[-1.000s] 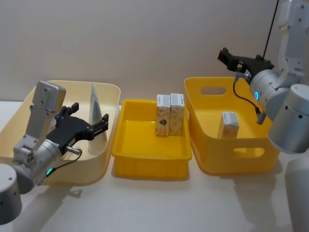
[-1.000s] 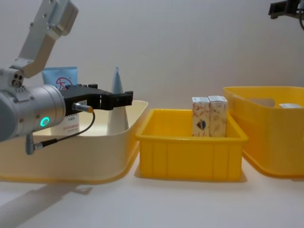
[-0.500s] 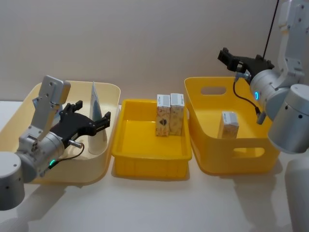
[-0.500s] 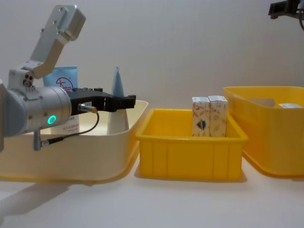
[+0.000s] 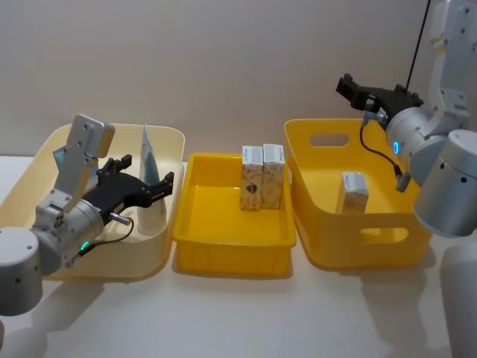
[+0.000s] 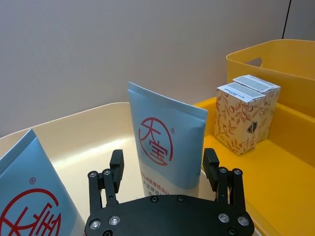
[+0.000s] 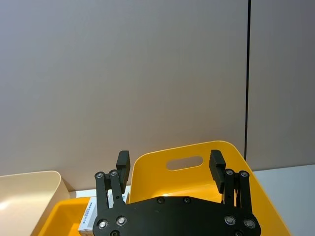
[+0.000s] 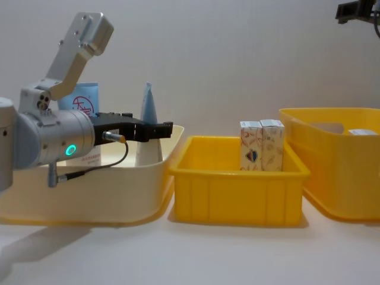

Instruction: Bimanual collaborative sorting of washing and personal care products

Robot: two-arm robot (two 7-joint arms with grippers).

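Note:
My left gripper is to grab the pale blue-white squeeze tube next by its middle, to sort the care products with two hands.
A pale blue squeeze tube with a red circle logo (image 6: 170,142) stands upright in the cream tub (image 5: 89,253), seen edge-on as the tube (image 5: 149,177) in the head view. My left gripper (image 5: 141,188) is open, level with the tube's lower half, one finger on each side and clear of it. A second logo tube (image 6: 29,201) stands behind the arm (image 8: 83,107). Two patterned cartons (image 5: 261,179) stand in the middle yellow tray (image 5: 223,253), and one carton (image 5: 352,192) stands in the right yellow tub (image 5: 358,246). My right gripper (image 5: 350,88) hangs open above that tub's back rim.
The three containers stand side by side close to a plain wall. The front half of the middle tray (image 8: 237,196) is bare. Bare tabletop (image 5: 261,313) lies in front of the containers.
My left arm has moved forward into the cream tub, bringing its open fingers up to the edge-on tube. The right arm has stayed still.

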